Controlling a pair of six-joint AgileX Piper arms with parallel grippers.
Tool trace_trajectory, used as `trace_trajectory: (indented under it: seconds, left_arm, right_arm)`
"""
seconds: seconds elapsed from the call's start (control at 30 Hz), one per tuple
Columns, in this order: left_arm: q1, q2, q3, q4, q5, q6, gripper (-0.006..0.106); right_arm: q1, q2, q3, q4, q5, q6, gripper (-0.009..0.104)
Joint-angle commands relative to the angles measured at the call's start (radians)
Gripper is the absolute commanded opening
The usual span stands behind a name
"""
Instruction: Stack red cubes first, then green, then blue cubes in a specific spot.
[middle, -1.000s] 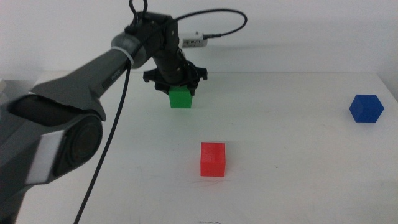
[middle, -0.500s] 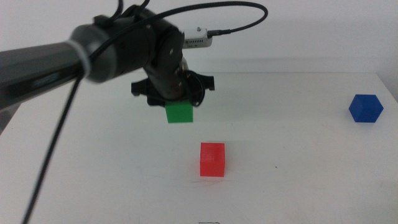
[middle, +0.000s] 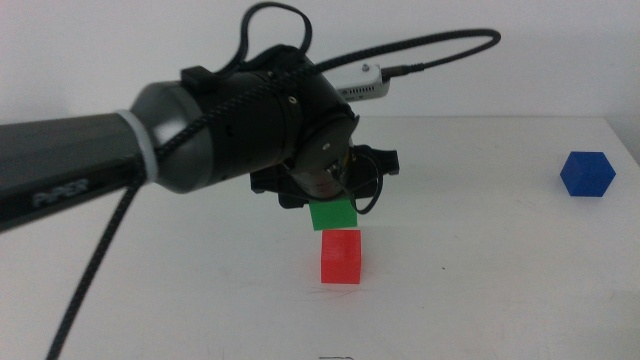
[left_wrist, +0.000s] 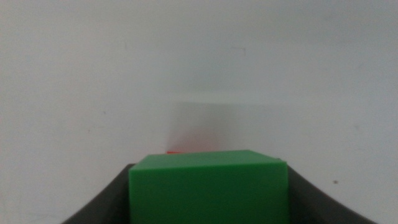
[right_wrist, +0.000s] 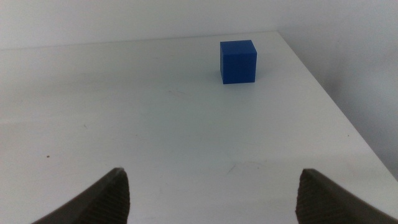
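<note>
The green cube still hangs above the red cube's top, so my left gripper keeps hold of it now and lowers it onto the red cube before opening.
My left gripper (middle: 332, 205) is shut on the green cube (middle: 333, 214) and holds it in the air just above the red cube (middle: 341, 257), which stands on the white table near the middle front. In the left wrist view the green cube (left_wrist: 209, 186) fills the space between the jaws, and a thin sliver of the red cube (left_wrist: 174, 152) shows beyond it. The blue cube (middle: 587, 174) sits at the far right of the table and shows in the right wrist view (right_wrist: 238, 61). My right gripper (right_wrist: 211, 193) is open and empty, out of the middle view.
The left arm's thick dark body (middle: 200, 130) and its cable (middle: 430, 50) cross the left and back of the table. The table's right edge (right_wrist: 336, 106) runs close beside the blue cube.
My left gripper has lifted the green cube from the back of the table and carried it forward and right, to just over the red cube. The red and blue cubes have not moved.
</note>
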Motion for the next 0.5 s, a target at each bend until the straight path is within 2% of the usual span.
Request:
trace_trajectory:
  seconds: [0.0, 0.47]
  left_arm:
    - [-0.004, -0.03, -0.023, 0.017, -0.027, -0.011, -0.001]
    - [-0.004, 0.036, -0.03, -0.024, -0.056, 0.046, -0.001]
  right_arm:
    - [0.002, -0.023, -0.018, -0.01, -0.073, -0.009, 0.075]
    - [0.002, -0.023, -0.018, -0.01, -0.073, -0.009, 0.075]
